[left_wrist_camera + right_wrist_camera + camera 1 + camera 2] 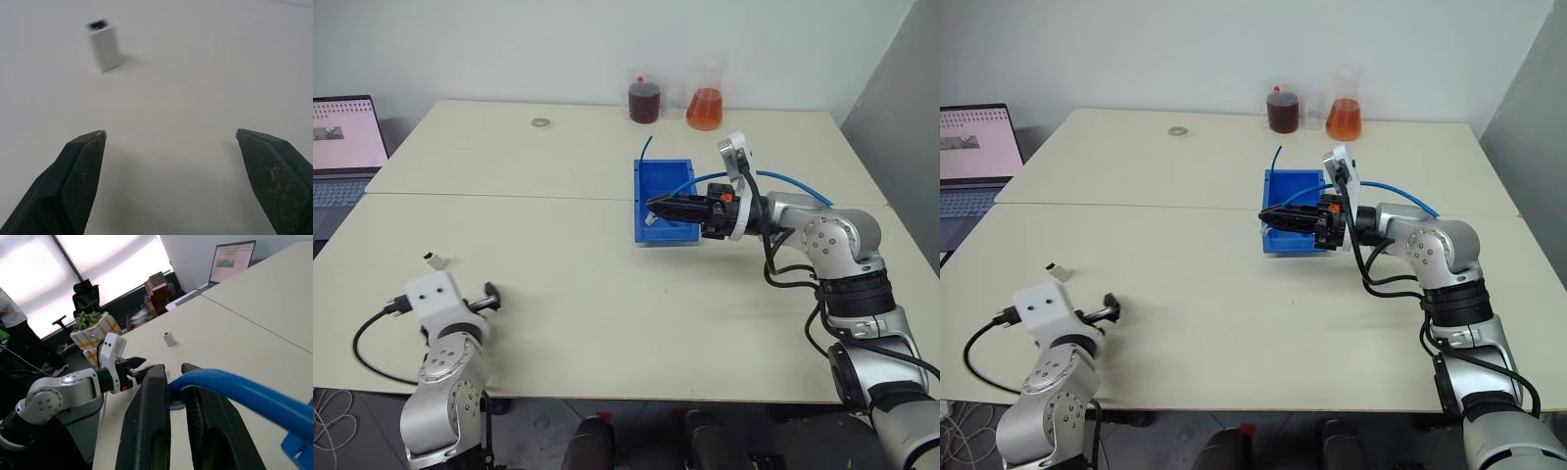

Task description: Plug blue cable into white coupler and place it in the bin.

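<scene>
The white coupler should be picked up next by its body with my left gripper. The white coupler's dark socket opening then stays free for the blue cable's plug.
The white coupler lies by itself on the table at the near left, dark opening up in the left wrist view. My left gripper hovers low just short of it, open with nothing between its fingers. The blue bin stands mid-table. Over its front part, my right gripper points left and is shut on the blue cable near its tip. The cable arcs back over my right arm, and another stretch rises from the bin's far corner.
A laptop sits at the table's left edge. At the back stand a flask of dark red liquid, a clear beaker and a flask of orange liquid, and a small ring lies on the far table.
</scene>
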`<state>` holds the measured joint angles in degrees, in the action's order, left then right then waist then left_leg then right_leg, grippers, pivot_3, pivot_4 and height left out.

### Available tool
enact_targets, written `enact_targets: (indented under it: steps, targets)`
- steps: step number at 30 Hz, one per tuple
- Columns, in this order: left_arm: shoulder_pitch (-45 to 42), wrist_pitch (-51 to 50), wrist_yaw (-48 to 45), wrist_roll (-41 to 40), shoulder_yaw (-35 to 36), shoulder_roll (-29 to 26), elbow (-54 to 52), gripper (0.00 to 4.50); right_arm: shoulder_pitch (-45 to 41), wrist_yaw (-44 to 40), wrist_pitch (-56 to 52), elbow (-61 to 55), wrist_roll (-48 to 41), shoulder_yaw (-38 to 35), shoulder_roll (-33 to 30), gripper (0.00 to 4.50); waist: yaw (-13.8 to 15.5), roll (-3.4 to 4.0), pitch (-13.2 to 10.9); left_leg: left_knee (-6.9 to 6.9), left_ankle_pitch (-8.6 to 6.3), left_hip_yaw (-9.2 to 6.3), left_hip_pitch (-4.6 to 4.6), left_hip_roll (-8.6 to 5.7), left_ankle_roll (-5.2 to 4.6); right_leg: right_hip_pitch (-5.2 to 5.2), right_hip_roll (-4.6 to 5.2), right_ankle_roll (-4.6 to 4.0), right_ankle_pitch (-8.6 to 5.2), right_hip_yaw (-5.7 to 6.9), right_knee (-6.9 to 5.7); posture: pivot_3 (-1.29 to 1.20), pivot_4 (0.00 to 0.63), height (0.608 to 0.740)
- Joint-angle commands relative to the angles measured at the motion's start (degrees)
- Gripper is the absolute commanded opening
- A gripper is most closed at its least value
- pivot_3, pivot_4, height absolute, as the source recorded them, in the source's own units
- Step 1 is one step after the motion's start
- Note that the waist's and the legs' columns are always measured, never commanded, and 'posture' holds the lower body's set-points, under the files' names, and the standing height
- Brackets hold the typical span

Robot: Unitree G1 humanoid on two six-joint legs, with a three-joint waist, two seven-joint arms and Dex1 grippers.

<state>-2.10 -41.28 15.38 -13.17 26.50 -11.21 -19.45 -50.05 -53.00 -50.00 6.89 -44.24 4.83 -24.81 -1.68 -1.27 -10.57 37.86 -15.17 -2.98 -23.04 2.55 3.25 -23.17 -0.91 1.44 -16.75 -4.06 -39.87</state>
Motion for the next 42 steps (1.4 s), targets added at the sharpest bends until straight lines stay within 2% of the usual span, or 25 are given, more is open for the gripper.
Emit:
enact_targets:
  steps: [1, 7, 10, 19, 28, 29, 31, 35, 42]
  targets:
    - [-4.4, 3.5, 2.0, 3.3, 0.6, -1.7, 5.0, 4.45, -1.7, -1.1, 1.4, 0.1, 1.8, -0.3, 0.7, 0.17, 0.0, 0.0, 0.0, 0.0, 0.0, 0.0, 0.0, 0.0, 0.0, 0.0, 0.0, 0.0, 0.0, 0.0, 0.0, 0.0, 0.15, 0.74]
    - [-13.5, 10.3, 1.4, 5.3, -0.1, -4.4, 18.7, 4.45, -2.1, -1.0, 0.5, 0.6, 3.3, -1.4, 0.4, 0.17, 0.0, 0.0, 0.0, 0.02, 0.01, -0.01, 0.0, -0.02, 0.01, 0.0, 0.02, 0.0, 0.01, 0.03, -0.03, 0.0, 0.15, 0.74]
    - [-16.4, 11.5, 3.0, 4.8, 1.9, -4.5, 22.9, 4.45, -2.8, 0.4, -1.2, 1.1, 2.4, -3.3, 0.5, 0.17, 0.0, 0.0, 0.0, 0.0, 0.01, 0.0, -0.01, -0.01, 0.01, -0.01, 0.02, 0.0, 0.01, 0.03, -0.02, 0.0, 0.15, 0.74]
    - [-19.6, 14.6, 4.3, 4.5, 4.8, -7.3, 30.5, 4.45, -2.4, 4.0, -4.7, 0.7, 1.9, -7.1, 1.1, 0.17, -0.2, 0.0, 0.0, -0.01, 0.0, 0.0, 0.01, 0.0, 0.02, -0.02, 0.05, -0.01, 0.01, 0.02, -0.07, 0.0, 0.15, 0.74]
    - [-24.5, 18.5, 2.5, 1.6, 7.1, -10.7, 40.0, 4.45, -1.1, 5.6, -5.3, -1.3, 2.0, -7.7, 1.0, 0.17, -0.1, 0.0, 0.0, 0.0, 0.01, -0.01, 0.0, -0.01, 0.02, -0.02, 0.05, -0.01, 0.01, 0.05, -0.06, 0.0, 0.15, 0.74]
    - [-24.7, 18.4, 2.4, 1.0, 7.2, -10.2, 40.0, 4.17, -1.0, 5.7, -5.4, -1.5, 1.9, -7.7, 0.9, 0.17, -0.1, 0.0, 0.0, 0.0, 0.01, -0.01, 0.0, -0.01, 0.02, -0.02, 0.05, -0.01, 0.01, 0.05, -0.06, 0.0, 0.15, 0.74]
    - [-24.8, 18.3, 2.4, 0.3, 7.1, -9.4, 39.6, 4.01, -0.8, 5.8, -5.5, -1.9, 1.8, -7.7, 0.9, 0.17, -0.1, 0.0, 0.0, 0.0, 0.01, -0.01, 0.0, -0.01, 0.02, -0.02, 0.07, -0.01, 0.01, 0.06, -0.06, 0.0, 0.15, 0.74]
    - [-24.5, 17.7, 2.5, -0.3, 6.3, -8.7, 38.3, 3.2, -0.7, 6.0, -5.5, -2.2, 1.9, -7.7, 1.0, 0.17, -0.1, 0.0, 0.0, -0.01, 0.01, 0.0, 0.0, -0.02, 0.02, -0.02, 0.08, -0.01, 0.01, 0.05, -0.06, 0.0, 0.15, 0.74]
    - [-24.8, 16.7, 2.8, -0.6, 5.7, -8.7, 37.0, 1.58, 0.3, 5.8, -5.0, -2.8, 2.5, -6.9, 1.0, 0.17, -0.1, 0.0, 0.0, 0.0, 0.01, 0.0, 0.0, -0.02, 0.02, -0.02, 0.08, -0.01, 0.01, 0.05, -0.06, 0.0, 0.15, 0.74]
